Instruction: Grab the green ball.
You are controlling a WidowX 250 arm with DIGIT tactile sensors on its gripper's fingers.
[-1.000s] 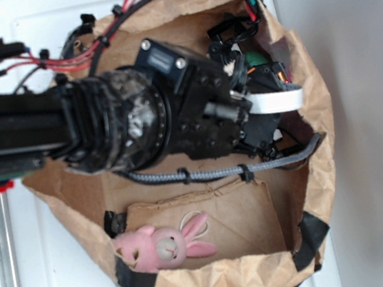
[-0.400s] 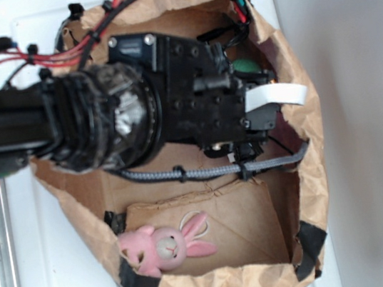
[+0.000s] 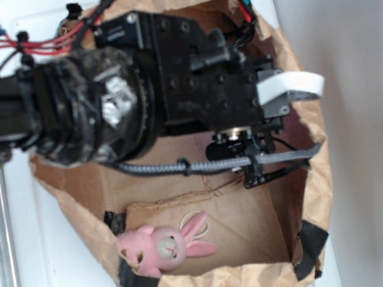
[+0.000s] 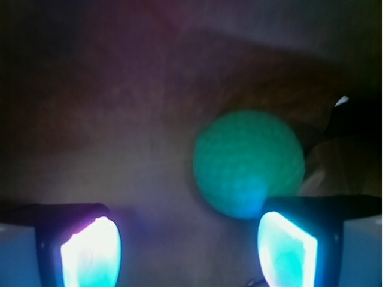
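I need to take the green ball (image 4: 248,161) from the brown paper bag, so I will grab it next with my gripper by its opposite rounded sides.
In the wrist view the green ball (image 4: 248,161) lies on the dim bag floor, just ahead of my right fingertip and right of centre. My gripper (image 4: 188,248) is open, its two glowing pads (image 4: 91,254) wide apart with nothing between them. The ball is beyond the gap, not inside it. In the exterior view the black arm and gripper body (image 3: 242,96) reach down into the brown paper bag (image 3: 311,169) and hide the ball completely.
A pink plush bunny (image 3: 165,247) lies at the bag's lower left on a cardboard flap. A grey braided cable (image 3: 181,168) runs across the bag under the arm. The bag walls rise close around the gripper, with black tape (image 3: 307,242) at the corners.
The arm has swung upward a little. The green patch seen beside the gripper earlier is now covered by it. The bunny has not moved.
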